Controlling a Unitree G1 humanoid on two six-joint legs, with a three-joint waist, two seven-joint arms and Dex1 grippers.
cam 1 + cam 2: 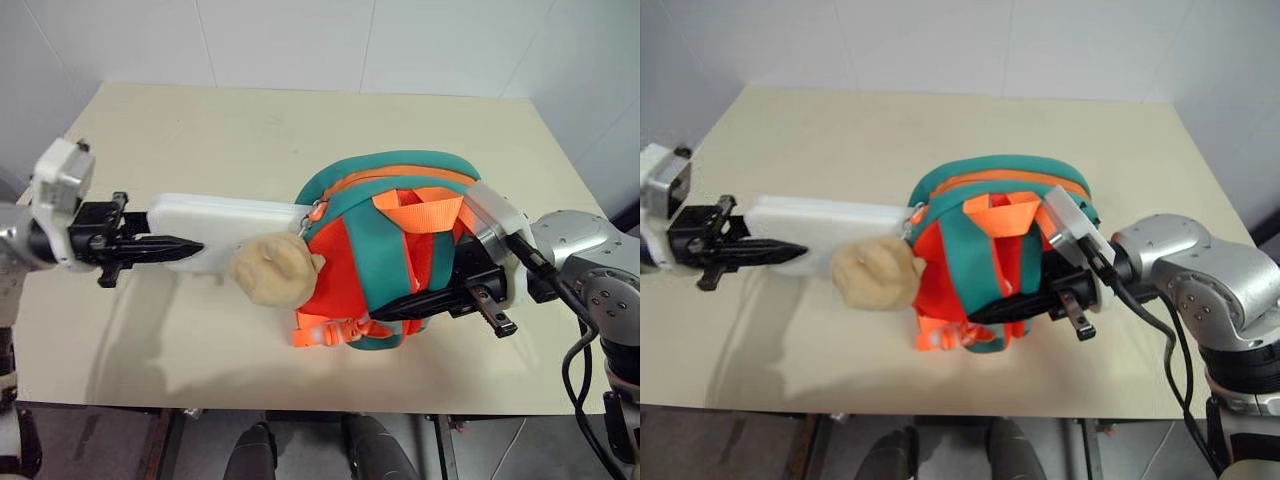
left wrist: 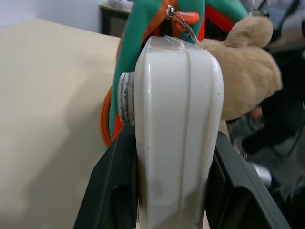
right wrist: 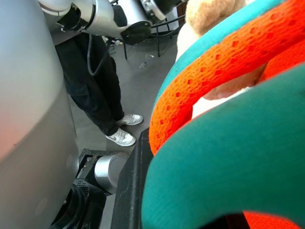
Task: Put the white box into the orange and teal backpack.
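Observation:
Most of the white box (image 1: 235, 215) sticks out of the backpack's zipper opening, so it's too early to let go. My left gripper should keep hold of the box and push it about 14 cm farther into the backpack, going about 3 cm down as well, before it opens.
The orange and teal backpack (image 1: 392, 182) hangs over the table's front middle, with my right gripper (image 1: 392, 310) shut on its teal strap (image 3: 228, 167) from the right. A beige plush toy (image 1: 272, 270) dangles at the backpack's left side. My left gripper (image 1: 183, 242) is shut on the near end of the white box (image 1: 235, 215) and holds it level, pointing right. The box's far end meets the backpack's zipper opening (image 2: 178, 19). In the left wrist view black fingers (image 2: 107, 191) clamp both sides of the white box (image 2: 176, 133).
The beige table (image 1: 200, 130) stretches behind and to the left, its front edge close below the backpack. White walls stand behind the table. A person's dark trousers and pale sneakers (image 3: 119, 133) stand on the floor on the near side of the table.

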